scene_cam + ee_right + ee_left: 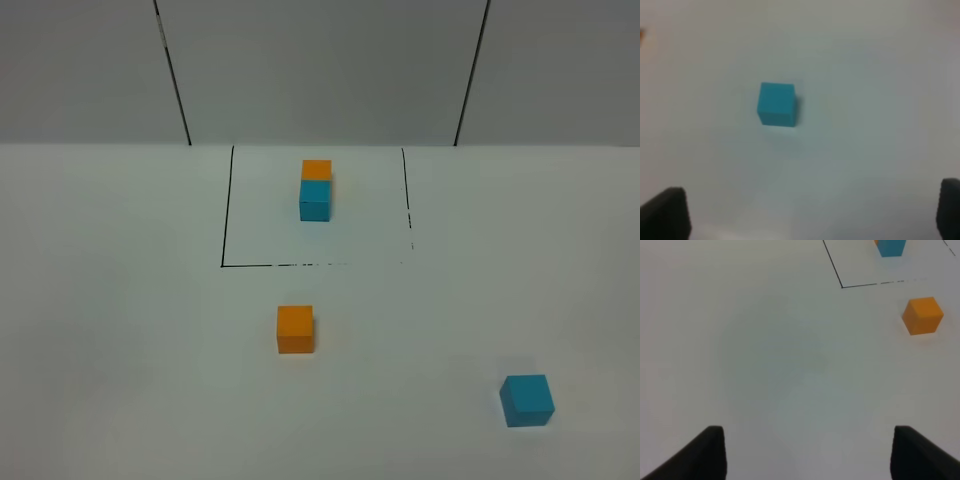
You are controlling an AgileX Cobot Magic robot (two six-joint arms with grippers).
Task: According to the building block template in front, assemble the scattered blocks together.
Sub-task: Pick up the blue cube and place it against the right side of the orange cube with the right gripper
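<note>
My right gripper grabs the loose cyan block's (527, 400) sides next, to build the pair shown by the template (315, 190).
The template pair stands at the back: an orange cube (316, 169) joined to a cyan cube (315, 199), inside a thin black square outline (222, 220). A loose orange block (295, 329) (922, 315) sits in front of the outline. Far to the right lies a loose cyan block (527, 400) (776, 104). Neither arm shows in the high view. My left gripper (807, 452) is open and empty, well short of the orange block. The right gripper (812, 212) is open wide, with the cyan block ahead of it and apart from both fingers.
Everything rests on a plain white tabletop (120, 350). A grey panelled wall (320, 70) with dark seams rises behind it. The template's cyan cube (890, 247) and an outline corner (842, 287) appear at the edge of the left wrist view.
</note>
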